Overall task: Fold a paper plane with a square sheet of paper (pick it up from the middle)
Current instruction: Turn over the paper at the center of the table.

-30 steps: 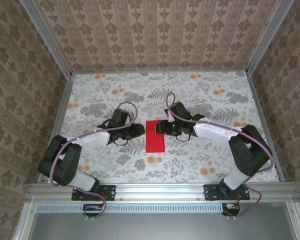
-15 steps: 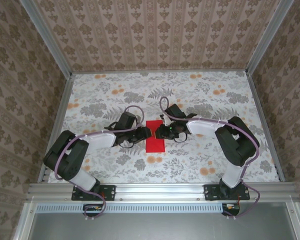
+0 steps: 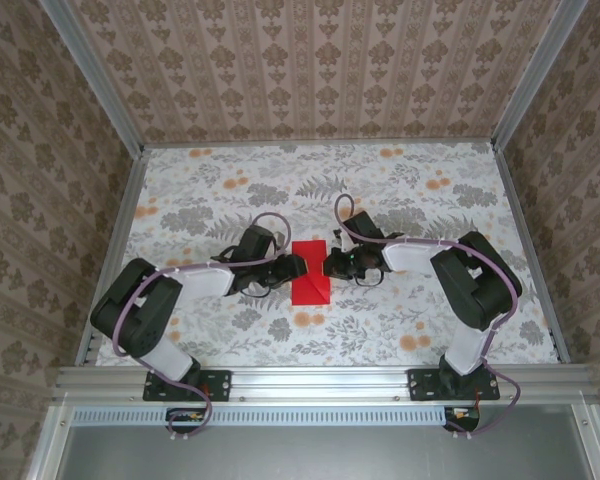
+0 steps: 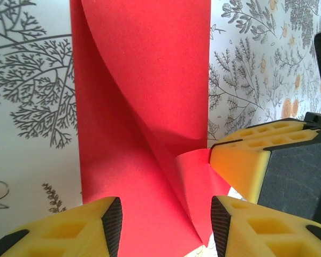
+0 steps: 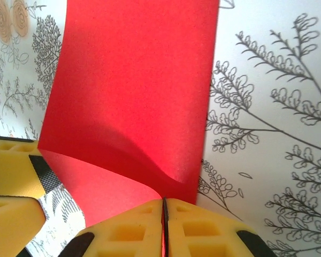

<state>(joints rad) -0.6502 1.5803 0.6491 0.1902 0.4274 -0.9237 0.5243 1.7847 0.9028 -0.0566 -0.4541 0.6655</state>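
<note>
I should pinch the folded red paper's lifted flap (image 3: 309,274) (image 4: 170,206) with my left gripper next, to pick the paper up from the table.
The square sheet of paper (image 3: 310,275) is bright red and lies mid-table as a narrow folded rectangle. My right gripper (image 3: 329,264) is at its right edge. In the right wrist view the gripper (image 5: 164,206) is shut on the paper (image 5: 134,80), and the pinched layer curls up off the table. My left gripper (image 3: 293,266) is at the paper's left edge. In the left wrist view it (image 4: 166,225) stands open, its fingers straddling the red paper (image 4: 144,80), whose lifted flap rises to the right gripper's yellow fingers (image 4: 241,160). No paper plane is in view.
The table (image 3: 430,200) has a grey and orange floral cover and is walled on three sides by patterned panels (image 3: 310,60). An aluminium rail (image 3: 310,380) runs along the near edge by the arm bases. The two grippers sit close together over the paper.
My right gripper has shut on the paper's right edge and raised a layer. The left arm has moved right, up to the paper's left edge, with its jaws still open.
</note>
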